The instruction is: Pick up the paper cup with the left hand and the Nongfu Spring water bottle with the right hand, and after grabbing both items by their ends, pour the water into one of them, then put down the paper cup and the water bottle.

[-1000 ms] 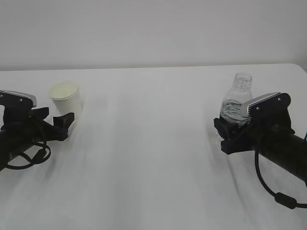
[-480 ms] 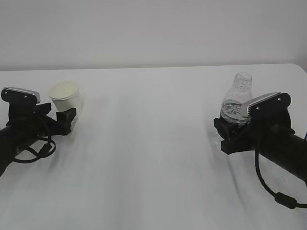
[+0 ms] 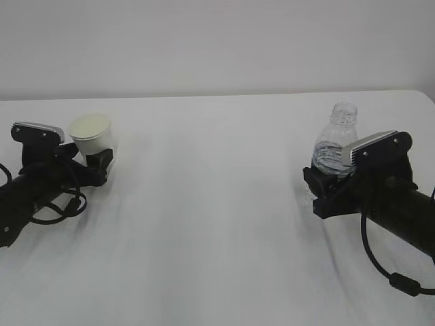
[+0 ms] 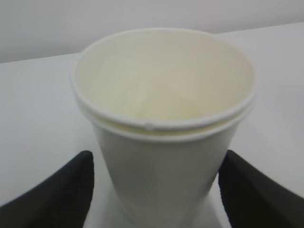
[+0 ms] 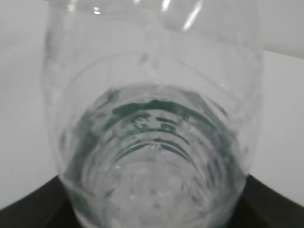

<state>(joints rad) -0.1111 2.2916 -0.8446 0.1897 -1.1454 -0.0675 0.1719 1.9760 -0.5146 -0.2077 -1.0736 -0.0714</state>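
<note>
I will next grab the white paper cup with my left gripper by its narrower lower half [image 3: 102, 147], where the fingers fit around, as the cup gets wide at its rim.
The white paper cup [image 3: 92, 134] stands upright on the table at the far left. It fills the left wrist view as a paper cup [image 4: 161, 142] with a cream inside. My left gripper [image 3: 95, 157] is open around its lower half, and a gap shows between each black finger [image 4: 71, 190] and the cup wall. The clear, capless water bottle [image 3: 334, 146] stands at the right with water [image 3: 329, 161] in its lower part. My right gripper [image 3: 319, 183] is shut on the bottle's lower body. In the right wrist view the bottle [image 5: 152, 142] spans the frame between the dark fingers [image 5: 38, 204].
A white table [image 3: 217, 217] runs across the whole view, with a plain white wall behind it. Its back edge lies just behind the cup and the bottle. Black cables loop beside both arms.
My left gripper has slid forward and to the right until its fingers flank the cup. The right arm and the bottle have not moved.
</note>
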